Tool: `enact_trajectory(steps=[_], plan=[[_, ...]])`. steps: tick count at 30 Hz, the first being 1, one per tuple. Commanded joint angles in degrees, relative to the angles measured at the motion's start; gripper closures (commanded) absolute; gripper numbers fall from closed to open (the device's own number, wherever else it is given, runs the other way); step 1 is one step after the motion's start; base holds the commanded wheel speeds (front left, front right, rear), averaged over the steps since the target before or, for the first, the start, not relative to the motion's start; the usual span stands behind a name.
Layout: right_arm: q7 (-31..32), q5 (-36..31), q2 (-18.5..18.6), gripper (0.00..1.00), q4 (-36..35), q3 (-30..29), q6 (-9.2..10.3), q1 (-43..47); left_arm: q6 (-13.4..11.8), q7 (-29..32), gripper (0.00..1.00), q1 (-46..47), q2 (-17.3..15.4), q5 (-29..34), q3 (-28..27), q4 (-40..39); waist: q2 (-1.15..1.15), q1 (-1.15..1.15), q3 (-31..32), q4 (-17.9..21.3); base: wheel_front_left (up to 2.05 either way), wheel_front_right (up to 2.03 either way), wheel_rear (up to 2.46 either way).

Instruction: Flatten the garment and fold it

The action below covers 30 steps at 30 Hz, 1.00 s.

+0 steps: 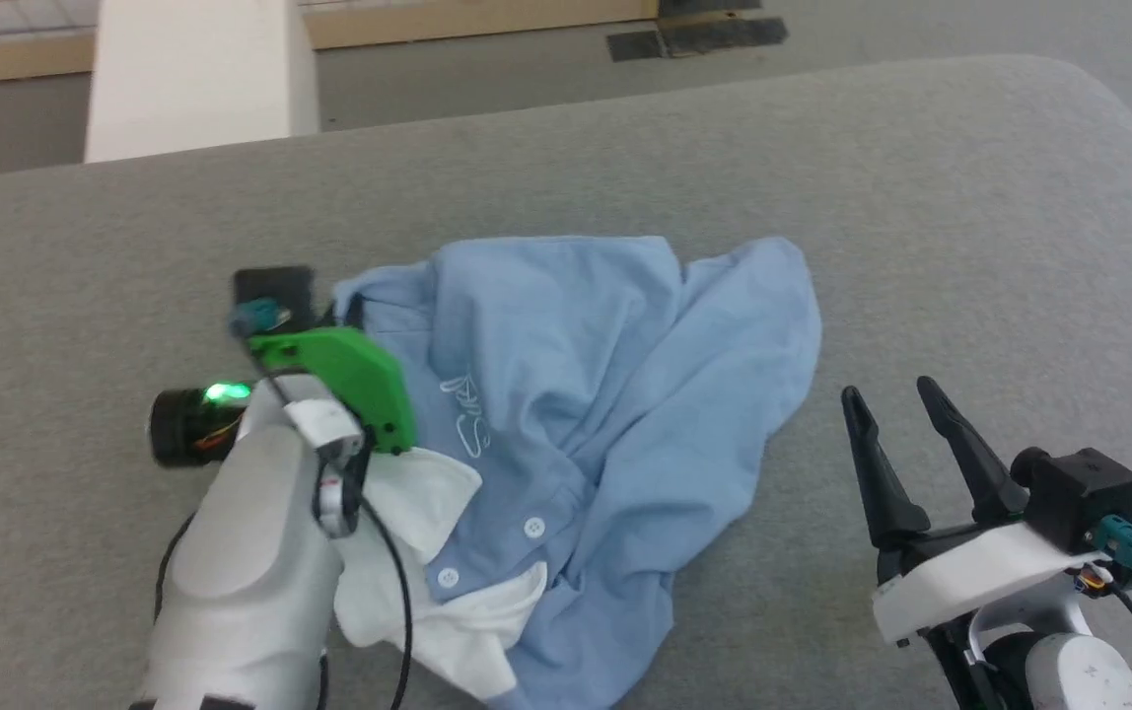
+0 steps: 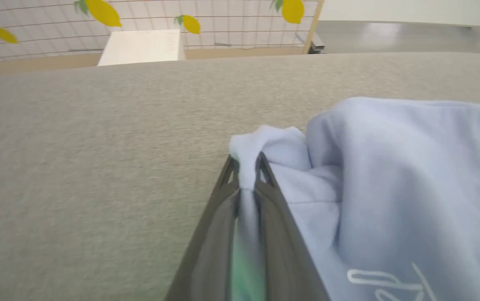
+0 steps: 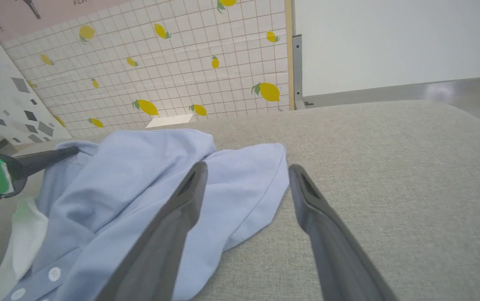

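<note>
I need to grab the shirt by its outer hem edge (image 1: 808, 302) (image 3: 282, 163) with my right gripper next, because its middle is bunched up in slack folds. Then I can flatten it.
The garment (image 1: 605, 375) is a light blue polo shirt lying crumpled on the grey cloth-covered table (image 1: 921, 197). Its white collar (image 1: 428, 552) and white buttons face the near edge, with a white script logo on the chest. My left gripper (image 1: 347, 314) is at the shirt's left edge. In the left wrist view this gripper (image 2: 246, 161) is shut on a pinched fold of the garment (image 2: 390, 175). My right gripper (image 1: 889, 391) stands open just right of the shirt, with nothing between its fingers. In the right wrist view it (image 3: 246, 167) points past the garment's (image 3: 139, 179) edge.
Bare grey table surface (image 3: 390, 188) stretches right of and beyond the shirt. A white block (image 1: 201, 79) stands behind the table's far left edge. A tiled wall with lemon prints (image 3: 181, 62) lies beyond.
</note>
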State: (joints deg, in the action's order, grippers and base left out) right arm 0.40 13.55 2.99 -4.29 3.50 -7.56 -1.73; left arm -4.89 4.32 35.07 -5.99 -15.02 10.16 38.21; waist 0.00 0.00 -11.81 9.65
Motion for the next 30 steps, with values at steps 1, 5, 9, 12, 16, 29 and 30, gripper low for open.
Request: enact_trajectory(steps=[1, 5, 9, 12, 16, 29, 30], plan=[[0.27, -0.5, -0.11, 0.0, -0.53, -0.14, 0.08, -0.2, -1.14, -1.38, 1.0, -2.65, -1.08, -1.25, -1.41, -1.64, 0.0, 0.0, 2.56, -5.27, 0.0, 0.0, 0.0], [1.24, -0.82, -0.11, 0.0, -1.27, -0.01, 0.08, 0.29, -4.34, -3.88, 1.0, -9.84, -3.12, -3.38, -5.78, -7.19, 0.0, 0.0, 3.35, -9.06, 0.0, 0.0, 0.0], [2.32, -0.83, -0.11, 0.0, -1.54, 0.36, 0.08, 0.72, -7.62, -3.78, 1.0, -18.25, -4.0, -5.46, -9.61, -11.94, 0.0, 0.0, 3.9, -12.25, 0.0, 0.0, 0.0], [4.57, -1.15, -0.11, 0.0, -1.33, 1.34, 0.08, 1.34, -8.3, -2.77, 1.0, -24.12, -3.36, -7.19, -10.86, -14.61, 0.0, 0.0, 4.32, -14.18, 0.0, 0.0, 0.0], [11.3, -1.73, -0.11, 0.0, -0.69, 4.25, 0.08, 2.75, -5.65, -5.09, 0.0, -28.97, -1.19, -10.66, -11.61, -18.2, 0.0, 0.0, 4.88, -15.92, 0.0, 0.0, 0.0], [37.83, -4.12, -0.11, 0.0, -1.51, 6.83, 0.08, 8.92, -1.23, -19.28, 0.0, -30.57, 2.25, -5.82, -10.99, -29.99, 0.0, 0.0, 2.59, -20.28, 0.0, 0.0, 0.0], [38.64, -4.72, -0.11, 0.0, -1.24, 6.85, 0.08, 8.69, -1.14, -19.29, 0.0, -30.62, 2.44, -5.39, -10.95, -30.77, 0.0, 0.0, 2.13, -20.5, 0.0, 0.0, 0.0]])
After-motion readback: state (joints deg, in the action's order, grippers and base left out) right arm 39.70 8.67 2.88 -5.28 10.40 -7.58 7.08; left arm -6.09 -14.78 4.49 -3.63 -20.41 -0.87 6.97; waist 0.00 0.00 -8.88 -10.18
